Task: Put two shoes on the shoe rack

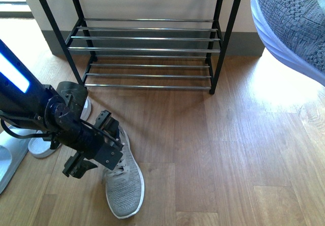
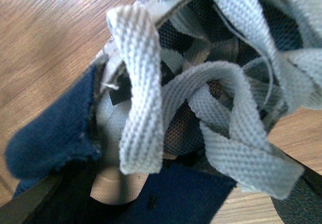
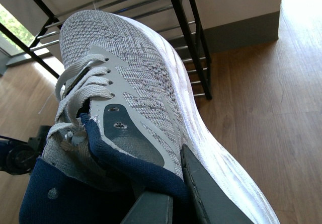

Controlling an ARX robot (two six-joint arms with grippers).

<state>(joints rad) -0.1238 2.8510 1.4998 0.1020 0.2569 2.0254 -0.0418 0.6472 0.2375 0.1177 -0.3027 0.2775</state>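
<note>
The sneaker's toe slopes low and round, but its collar stands up around the opening, so my left gripper needs to grab the sneaker by the soft navy collar (image 2: 183, 195) next.
A grey knit sneaker (image 1: 123, 183) with a white sole lies on the wood floor, toe toward me. My left gripper (image 1: 91, 144) hangs open right over its collar. The left wrist view is filled by this sneaker's laces (image 2: 201, 93) and navy collar (image 2: 176, 194), with the left gripper (image 2: 166, 201) open and a dark finger on either side. My right gripper (image 3: 176, 196) is shut on the collar of a second grey knit sneaker (image 3: 136, 78), which is held in the air at the top right (image 1: 294, 23). The shoe rack (image 1: 147, 48) stands ahead, with nothing on the tiers I see.
A pale blue slipper lies on the floor behind my left arm. A pale blue slipper shows at the left edge. Bare wood floor (image 1: 228, 150) spreads between the rack and me. A wall runs behind the rack (image 3: 191, 38).
</note>
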